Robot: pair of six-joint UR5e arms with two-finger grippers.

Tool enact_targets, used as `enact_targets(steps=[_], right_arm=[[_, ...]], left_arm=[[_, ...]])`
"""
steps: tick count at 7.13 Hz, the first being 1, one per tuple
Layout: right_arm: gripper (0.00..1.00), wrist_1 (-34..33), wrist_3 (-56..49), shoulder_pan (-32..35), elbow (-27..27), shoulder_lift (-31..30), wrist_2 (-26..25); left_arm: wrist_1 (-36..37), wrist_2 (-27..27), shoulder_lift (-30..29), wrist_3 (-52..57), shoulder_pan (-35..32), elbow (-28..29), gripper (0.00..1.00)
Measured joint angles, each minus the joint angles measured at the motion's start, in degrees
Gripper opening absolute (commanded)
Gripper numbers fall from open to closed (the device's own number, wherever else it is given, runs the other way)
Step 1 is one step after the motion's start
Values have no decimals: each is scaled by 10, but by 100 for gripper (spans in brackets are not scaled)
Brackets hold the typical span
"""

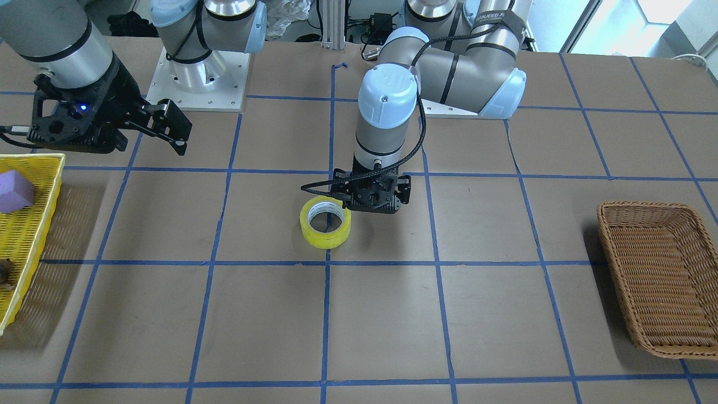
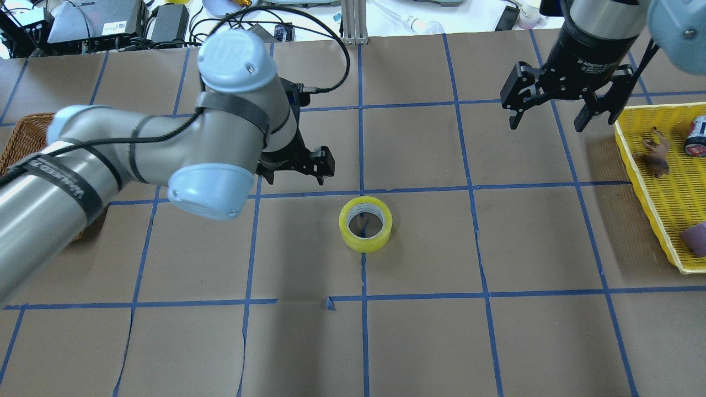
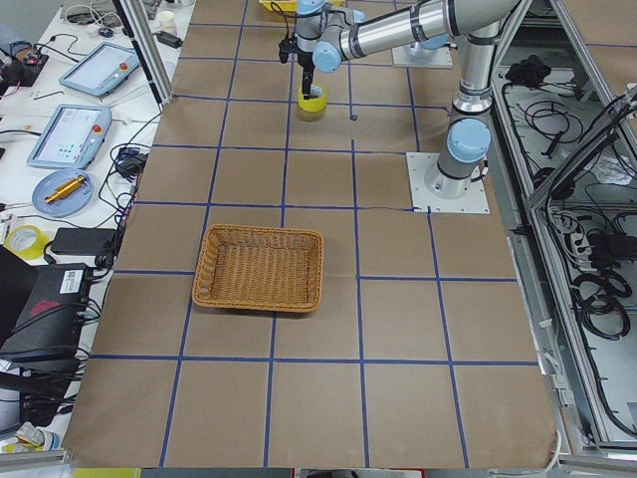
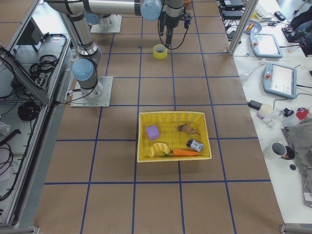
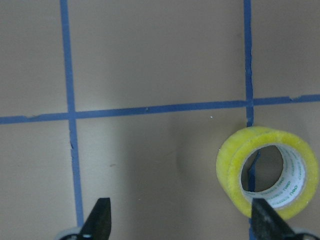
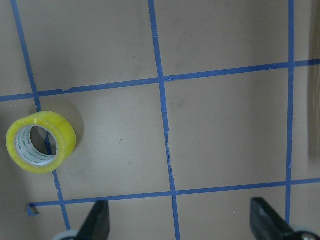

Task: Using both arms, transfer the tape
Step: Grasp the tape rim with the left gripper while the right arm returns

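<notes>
The yellow tape roll needs to go into the wicker basket, so I need to pick it up by its outer rim (image 1: 308, 235) with my left gripper next.
The yellow tape roll (image 1: 325, 238) lies flat on the brown table near the centre, where two blue grid lines meet; it also shows in the overhead view (image 2: 365, 242). My left gripper (image 1: 373, 205) points down just beside the roll, open and empty. In the left wrist view the tape (image 5: 230, 165) sits by one fingertip (image 5: 265, 222), outside the gap between the jaws. My right gripper (image 2: 546, 125) is open and empty, raised well away near the yellow basket. The right wrist view shows the tape (image 6: 65, 137) far off to one side.
A brown wicker basket (image 1: 645, 207) stands at the table end on my left. A yellow plastic basket (image 2: 651, 182) at the end on my right holds a purple block (image 1: 14, 191), a toy animal (image 2: 653, 157) and a can (image 2: 696, 135). Blue tape lines grid the table.
</notes>
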Motion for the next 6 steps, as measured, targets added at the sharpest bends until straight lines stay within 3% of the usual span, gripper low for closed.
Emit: enact_targets(steps=[1, 2, 3, 4, 5, 6], right_arm=[[100, 0, -3, 0, 0, 0, 2], [100, -1, -3, 0, -1, 0, 2], [100, -2, -2, 0, -1, 1, 4], [100, -5, -4, 0, 0, 2, 3], [100, -6, -4, 0, 0, 2, 3], [100, -6, -5, 0, 1, 1, 2]], left_arm=[[20, 0, -22, -11, -7, -2, 100], [37, 1, -42, -22, -16, -3, 77], [46, 2, -58, -31, -24, -3, 42], [50, 1, -71, -43, -30, -3, 16], [52, -1, -79, -55, -33, -3, 0], [53, -1, -85, -61, -34, -2, 0]])
